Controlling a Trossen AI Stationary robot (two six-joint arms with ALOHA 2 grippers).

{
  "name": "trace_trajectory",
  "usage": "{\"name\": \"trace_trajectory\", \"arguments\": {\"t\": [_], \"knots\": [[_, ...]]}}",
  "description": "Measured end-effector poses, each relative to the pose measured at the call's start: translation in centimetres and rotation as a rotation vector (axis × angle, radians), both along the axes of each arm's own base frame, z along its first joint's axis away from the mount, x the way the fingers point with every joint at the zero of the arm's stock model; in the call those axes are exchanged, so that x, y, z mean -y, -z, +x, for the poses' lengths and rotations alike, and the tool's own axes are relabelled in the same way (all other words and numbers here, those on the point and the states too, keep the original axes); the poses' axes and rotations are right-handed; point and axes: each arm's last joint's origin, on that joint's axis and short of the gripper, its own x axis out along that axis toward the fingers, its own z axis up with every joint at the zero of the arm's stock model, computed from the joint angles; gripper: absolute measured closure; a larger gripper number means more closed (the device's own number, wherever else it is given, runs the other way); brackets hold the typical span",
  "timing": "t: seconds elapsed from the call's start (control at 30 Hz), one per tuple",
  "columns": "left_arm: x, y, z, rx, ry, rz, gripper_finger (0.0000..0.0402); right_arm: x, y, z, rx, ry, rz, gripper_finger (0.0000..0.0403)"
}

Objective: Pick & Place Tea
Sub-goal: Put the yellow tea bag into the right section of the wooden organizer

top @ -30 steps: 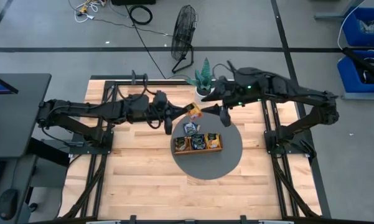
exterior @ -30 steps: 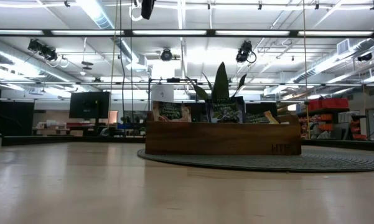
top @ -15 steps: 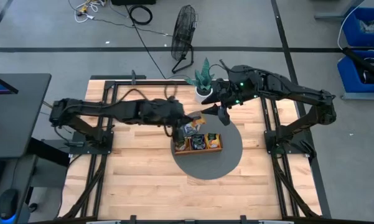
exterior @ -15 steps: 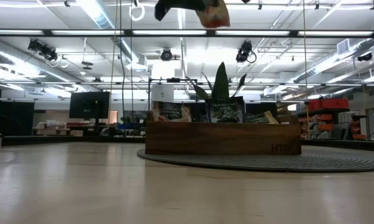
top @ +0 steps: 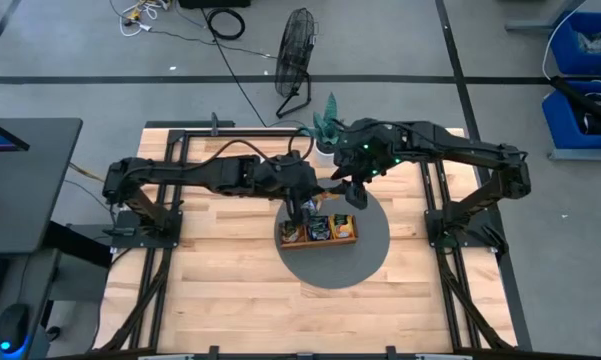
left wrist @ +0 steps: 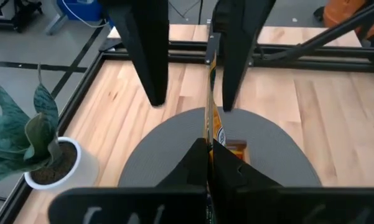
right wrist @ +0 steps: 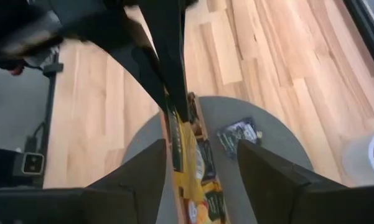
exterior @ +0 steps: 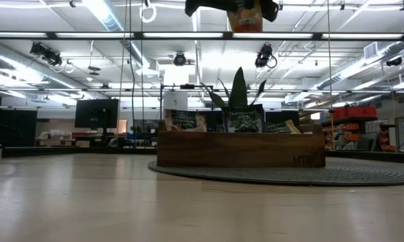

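Note:
My right gripper takes hold of the orange-yellow sachet's free edge [right wrist: 190, 191] next, to put the sachet in the wooden tray.
My left gripper [left wrist: 209, 146] is shut on an orange-yellow tea sachet [left wrist: 210, 93], held in the air over the grey round mat [top: 352, 265], just beyond the tray's far side. My right gripper [right wrist: 202, 149] is open. Its two fingers stand on either side of that sachet [right wrist: 185, 149]; whether one of them touches it cannot be told. The brown wooden tray [top: 320, 245] rests on the mat, with several sachets standing in its compartments [exterior: 245, 119]. One dark blue sachet [right wrist: 239, 132] lies flat on the mat next to the tray. My left gripper pinches the orange-yellow sachet between its two fingers by one edge [left wrist: 210, 138], coming from the table's left. The sachet stands edge-on to the wrist camera, reaching out past the fingertips. It is lifted clear, high above the tray [exterior: 245, 17].
A potted plant [top: 327, 125] stands at the table's far edge, close behind both grippers. A floor fan [top: 298, 50] and cables lie beyond the table. Bare wood stretches over the near half of the table [top: 280, 310].
My left gripper has carried the orange-yellow sachet toward the table's right, from the mat's far-left edge to a spot over the mat by the tray. My right gripper has shifted toward the table's left, and its fingers now stand on either side of the sachet.

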Motion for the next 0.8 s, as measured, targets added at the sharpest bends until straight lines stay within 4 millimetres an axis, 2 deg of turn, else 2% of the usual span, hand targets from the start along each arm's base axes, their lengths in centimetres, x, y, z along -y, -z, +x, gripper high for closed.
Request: {"name": "trace_trajectory", "arguments": {"t": [0.1,0.17,0.27,0.37,0.4,0.6,0.8], "knots": [[-0.01,-0.04,-0.02,0.000,0.000,0.000,0.0401,0.05,0.27,0.29,-0.009,-0.007,-0.010,0.0204],[-0.01,-0.03,-0.02,-0.001,0.000,0.000,0.0401,0.12,0.42,0.47,-0.012,-0.009,-0.030,0.0222],[0.10,0.00,-0.04,-0.004,0.002,-0.001,0.0401,0.14,0.54,0.65,-0.011,-0.029,-0.047,0.0280],[0.07,0.04,-0.06,-0.009,0.000,-0.001,0.0400,0.12,0.61,0.72,-0.010,-0.063,-0.072,0.0368],[0.07,0.04,-0.06,-0.008,0.000,0.000,0.0400,0.09,0.61,0.71,-0.008,-0.078,-0.084,0.0385],[0.06,0.07,-0.09,-0.009,-0.015,-0.013,0.0391,0.02,0.61,0.72,-0.008,-0.087,-0.096,0.0399],[0.14,0.11,-0.78,-0.057,-0.026,-0.016,0.0335,0.17,0.61,0.33,-0.038,-0.048,-0.139,0.0401]]}}
